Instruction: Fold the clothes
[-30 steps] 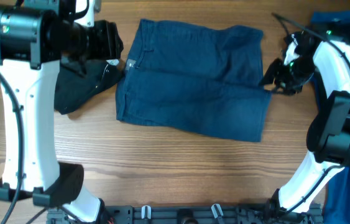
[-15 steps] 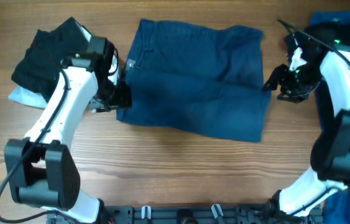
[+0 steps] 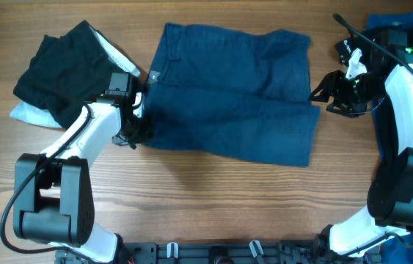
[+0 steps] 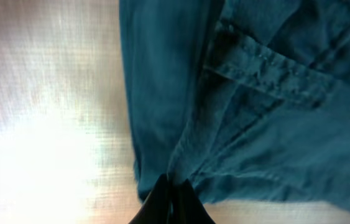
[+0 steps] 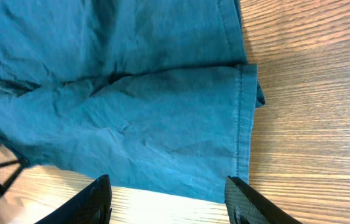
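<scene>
My left gripper has the waistband corner of the clothes. My right gripper should next grab their near leg-hem corner to match it, so both move the near edge of the clothes to fold them.
The clothes [image 3: 228, 95], a dark blue pair of shorts, lie spread flat across the middle of the table with the waistband on the left. My left gripper [image 3: 139, 132] sits at their near-left corner. In the left wrist view it [image 4: 171, 196] is shut, pinching the corner of the clothes [image 4: 255, 93]. My right gripper [image 3: 322, 94] hovers at the right edge, by the leg hems. In the right wrist view it [image 5: 171, 202] stands open just off the hem of the clothes [image 5: 131, 93], holding nothing.
A black bundle with a white lining [image 3: 63, 70] lies at the back left, close to my left arm. Dark blue cloth [image 3: 400, 26] is piled at the back right corner, and more blue fabric [image 3: 411, 227] shows at the front right.
My left arm has come down from above the black bundle to the near-left corner of the clothes and shut there. My right gripper shifted slightly to the right and stays open.
</scene>
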Robot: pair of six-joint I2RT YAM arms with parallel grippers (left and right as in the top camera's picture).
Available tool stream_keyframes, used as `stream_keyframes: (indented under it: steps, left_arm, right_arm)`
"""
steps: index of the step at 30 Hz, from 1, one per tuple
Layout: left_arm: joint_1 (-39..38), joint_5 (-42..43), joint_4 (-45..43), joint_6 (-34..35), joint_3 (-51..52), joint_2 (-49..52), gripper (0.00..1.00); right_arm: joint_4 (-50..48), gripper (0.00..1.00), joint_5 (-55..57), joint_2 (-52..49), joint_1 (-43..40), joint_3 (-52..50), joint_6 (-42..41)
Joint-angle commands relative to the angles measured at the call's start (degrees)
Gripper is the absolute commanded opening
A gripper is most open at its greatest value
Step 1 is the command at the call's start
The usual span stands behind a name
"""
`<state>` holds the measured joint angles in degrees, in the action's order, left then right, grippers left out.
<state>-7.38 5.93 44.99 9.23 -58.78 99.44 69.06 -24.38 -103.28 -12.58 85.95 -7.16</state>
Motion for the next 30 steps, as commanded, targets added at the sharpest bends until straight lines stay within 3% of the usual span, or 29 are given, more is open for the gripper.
stream_keyframes:
  steps: [1, 12, 19, 20, 23, 26, 30]
  left_arm:
    - [0.3, 0.4, 7.1, -1.8, 0.3, -2.0, 0.04]
    - [0.3, 0.4, 14.1, -1.5, 0.3, -4.0, 0.04]
    - [0.6, 0.4, 16.4, 1.7, 0.3, -4.0, 0.04]
    - [0.8, 0.4, 16.1, 1.7, 0.3, -4.0, 0.04]
    - [1.3, 0.4, 16.0, 1.7, 0.3, -4.0, 0.04]
    - [2.0, 0.7, 17.0, 1.7, 0.3, -4.2, 0.04]
    - [3.2, 2.9, 17.5, 1.7, 0.3, -6.8, 0.04]
  right_arm:
    - [0.5, 0.59, 0.0, 0.9, -0.1, -0.7, 1.2]
    - [-2.4, 0.59, 3.9, 0.9, -0.1, -24.0, -1.2]
    - [-6.7, 0.59, 5.6, 0.9, -0.1, -33.9, -0.7]
    - [-7.3, 0.57, 5.6, 0.9, -0.1, -34.3, -0.7]
    - [-9.3, 0.23, 4.9, 0.9, -0.1, -34.5, -0.8]
    - [-10.2, 0.05, 4.5, 2.8, -0.1, -33.0, -0.7]
    - [-8.7, 0.04, 4.5, 10.7, -0.1, -30.1, -0.5]
